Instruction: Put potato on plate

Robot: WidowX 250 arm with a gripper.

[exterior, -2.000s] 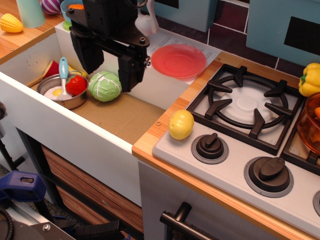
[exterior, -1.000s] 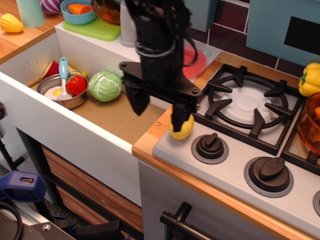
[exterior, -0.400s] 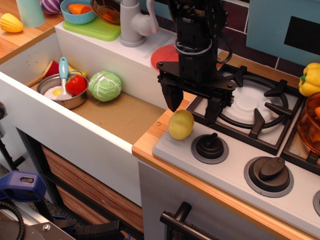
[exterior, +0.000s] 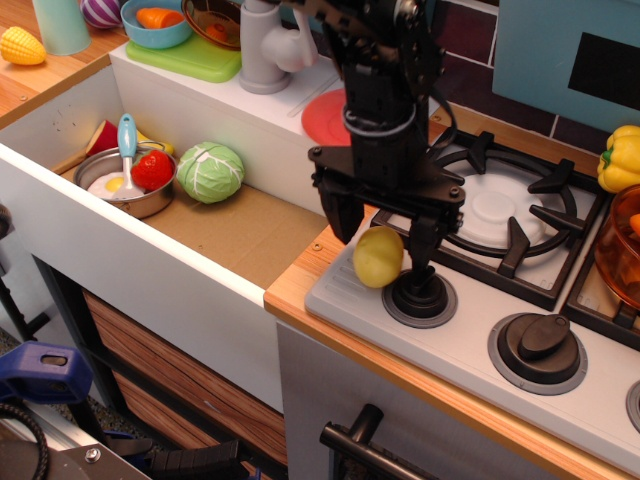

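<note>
The small yellow potato should go on the red-pink plate (exterior: pixel 321 113), so I next need to grab it with my gripper around its smooth middle (exterior: pixel 379 257).
The potato (exterior: pixel 378 257) is a small smooth yellow egg shape lying at the stove's front left corner, beside a black knob (exterior: pixel 419 293). My gripper (exterior: pixel 381 245) has come down over it with its jaws open, one finger on the left (exterior: pixel 342 213) and one on the right (exterior: pixel 421 240) of the potato. The red-pink plate (exterior: pixel 321 113) sits on the counter behind the sink; the arm hides most of it and only its left edge shows.
The sink to the left holds a green cabbage (exterior: pixel 210 172) and a metal pot (exterior: pixel 122 185) with toy food. A grey faucet (exterior: pixel 264 50) stands behind it. A gas burner (exterior: pixel 497 206), a second knob (exterior: pixel 540 343) and a yellow bell pepper (exterior: pixel 620 156) lie to the right.
My gripper has swung from over the sink to the stove corner and dropped around the potato. The potato has shifted slightly to the right, toward the knob.
</note>
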